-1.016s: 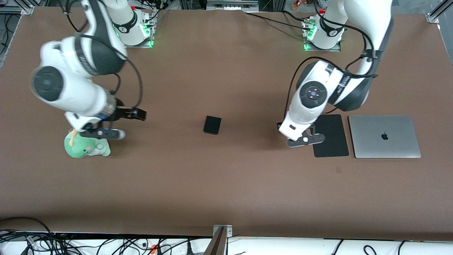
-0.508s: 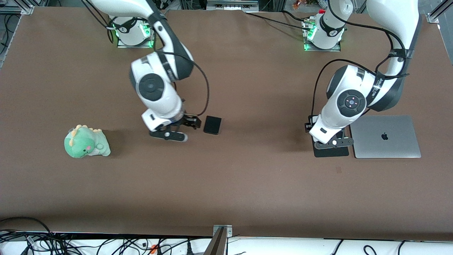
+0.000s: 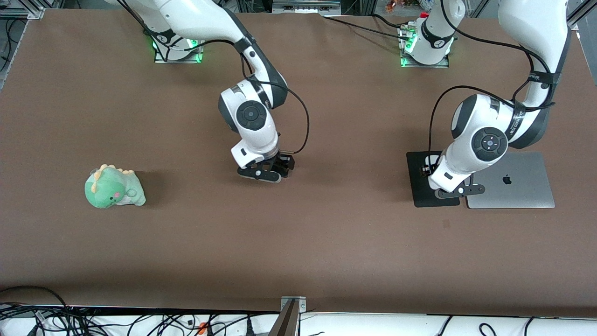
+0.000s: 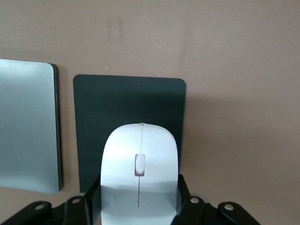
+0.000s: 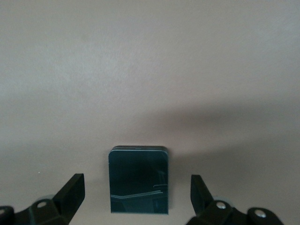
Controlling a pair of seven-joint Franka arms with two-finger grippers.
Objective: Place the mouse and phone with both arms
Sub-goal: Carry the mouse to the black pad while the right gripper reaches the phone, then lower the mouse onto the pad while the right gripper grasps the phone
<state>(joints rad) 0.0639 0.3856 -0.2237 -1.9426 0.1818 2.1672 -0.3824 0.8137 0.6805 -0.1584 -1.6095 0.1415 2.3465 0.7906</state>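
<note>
The black phone needs to go beside the green plush dinosaur (image 3: 114, 187), so the right gripper needs to grab the phone by its long side edges next.
My left gripper (image 3: 428, 171) is over the black mouse pad (image 3: 417, 186) and is shut on the white mouse (image 4: 139, 164). In the left wrist view the gripper (image 4: 138, 191) clasps the mouse's sides above the pad (image 4: 129, 105). In the front view the arm hides most of the mouse. My right gripper (image 3: 280, 165) is low over the middle of the table. In the right wrist view it (image 5: 136, 185) is open, with the black phone (image 5: 138, 180) lying flat on the table between its fingers, untouched. In the front view the gripper hides the phone.
A closed silver laptop (image 3: 513, 182) lies beside the mouse pad toward the left arm's end; it also shows in the left wrist view (image 4: 26, 126). A green plush dinosaur (image 3: 114, 187) sits toward the right arm's end. Brown table surface (image 3: 298, 242) lies nearer the camera.
My right arm swung from beside the plush dinosaur to over the phone. My left arm moved with the mouse from the pad's edge farther over the pad, toward the laptop.
</note>
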